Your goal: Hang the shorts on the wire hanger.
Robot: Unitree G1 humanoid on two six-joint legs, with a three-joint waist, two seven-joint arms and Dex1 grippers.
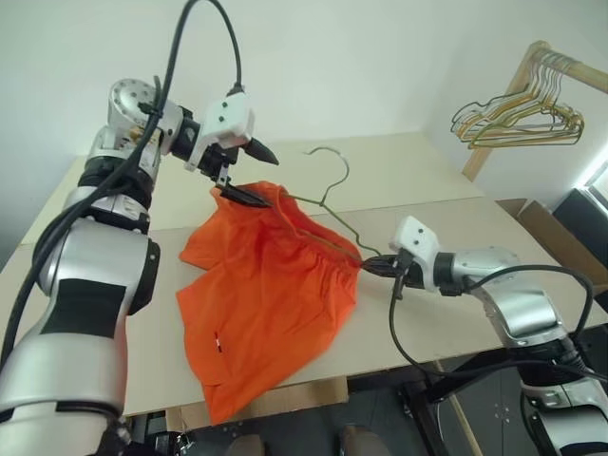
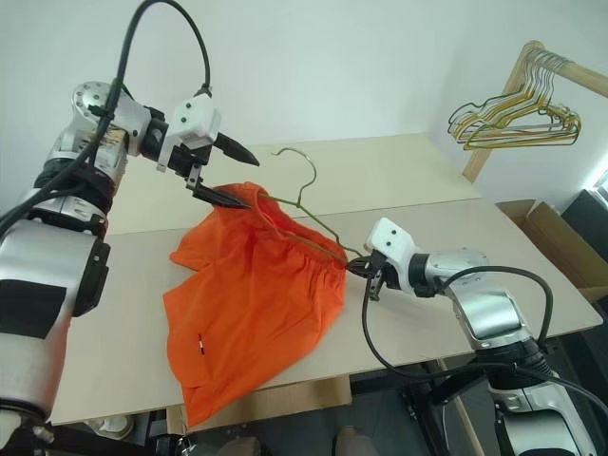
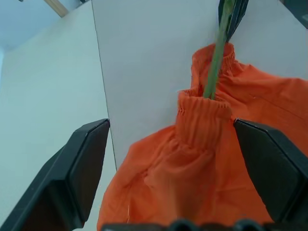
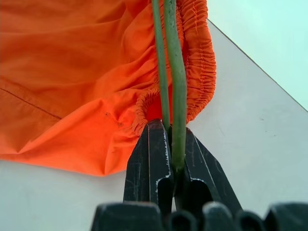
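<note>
My left gripper pinches the waistband's far end next by a gathered fold [image 3: 199, 127] standing up around the wire, since the rest hangs slack.
The bright orange shorts [image 1: 266, 285] hang partly lifted over the table, their lower end drooping past the front edge. The thin olive wire hanger [image 1: 328, 211] runs through the gathered waistband [image 3: 199, 115], its hook [image 1: 334, 163] sticking up behind. My right gripper [image 1: 380, 266] is shut on the hanger's right corner, where two green wires pass between its fingers [image 4: 154, 154]. My left gripper [image 1: 258, 177] is wide open at the waistband's left end. Its lower finger lies against the fabric, and the waistband sits between the spread fingers [image 3: 86, 159] without being pinched.
The pale table [image 1: 427, 190] stretches back to a white wall. A wooden rack at the back right carries a bunch of gold and grey wire hangers [image 1: 518, 119]. An open cardboard box [image 1: 556, 237] stands to the right of the table.
</note>
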